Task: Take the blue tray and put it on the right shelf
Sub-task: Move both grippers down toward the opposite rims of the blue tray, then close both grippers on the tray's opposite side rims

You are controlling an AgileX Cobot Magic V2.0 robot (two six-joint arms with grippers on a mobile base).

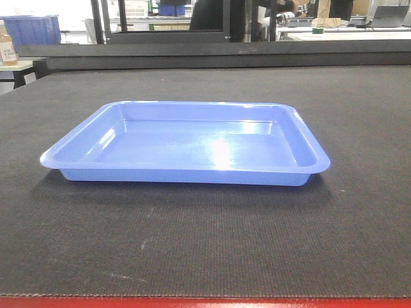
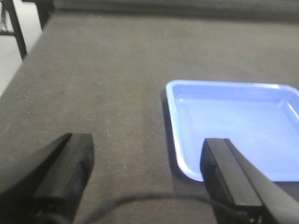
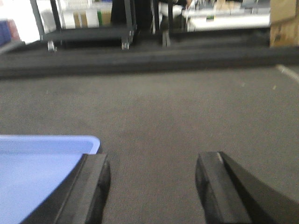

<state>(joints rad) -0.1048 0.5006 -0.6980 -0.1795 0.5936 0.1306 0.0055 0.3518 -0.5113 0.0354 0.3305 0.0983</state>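
The right gripper grabs the rim of the short end of the blue tray next, to carry it to the right shelf.
The blue tray lies flat and empty on the dark fabric-topped table, in the middle of the front view. In the left wrist view the tray is to the right; my left gripper is open, its right finger over the tray's near left corner, its left finger over bare table. In the right wrist view the tray is at lower left; my right gripper is open, its left finger at the tray's right edge. Neither gripper shows in the front view. The right shelf is out of view.
Beyond the table's far edge stand a dark-blue storage bin and a bottle at the back left, dark frames and work desks behind. A dark frame beyond the table shows in the right wrist view.
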